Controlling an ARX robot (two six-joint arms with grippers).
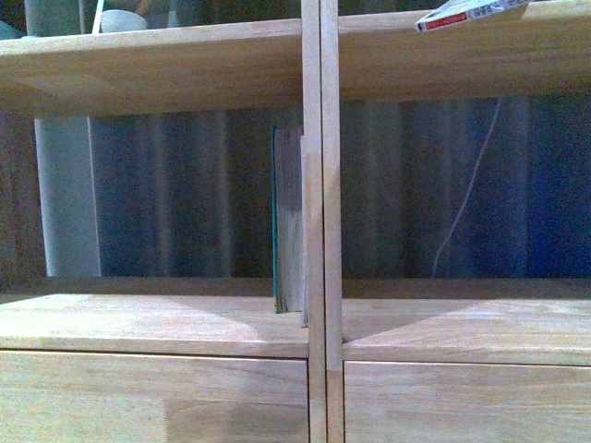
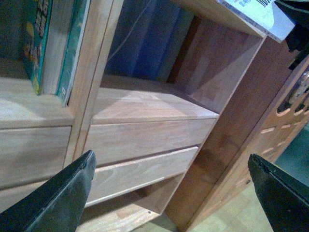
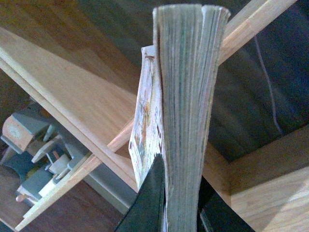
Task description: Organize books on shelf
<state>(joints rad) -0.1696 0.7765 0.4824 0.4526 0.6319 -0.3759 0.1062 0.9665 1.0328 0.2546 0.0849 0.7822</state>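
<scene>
I should next pick up the thin book with my left gripper by its spine with the red band (image 1: 471, 11). Then I can stand it upright beside the teal-covered book (image 1: 287, 221).
A teal-covered book (image 1: 287, 221) stands upright in the left compartment of the light-wood shelf (image 1: 166, 65), against the centre divider. It also shows in the left wrist view (image 2: 54, 46). My right gripper (image 3: 181, 212) is shut on a second book (image 3: 188, 106), whose pale page edges face the camera, with one finger (image 3: 147, 205) on its illustrated cover. A white spine with a red band (image 1: 471, 11) pokes in above the upper right board, and this book (image 2: 256, 12) is also visible in the left wrist view. My left gripper (image 2: 169, 193) hangs open by the drawer fronts (image 2: 145, 137), holding nothing.
A darker panelled cabinet (image 2: 285, 116) stands right beside the shelf. Blue curtain folds (image 1: 185, 194) and a white cable (image 1: 471, 185) show behind the open compartments. Grey objects (image 3: 34, 145) sit beyond a shelf board. A grey pot (image 1: 120, 18) rests on the upper left board.
</scene>
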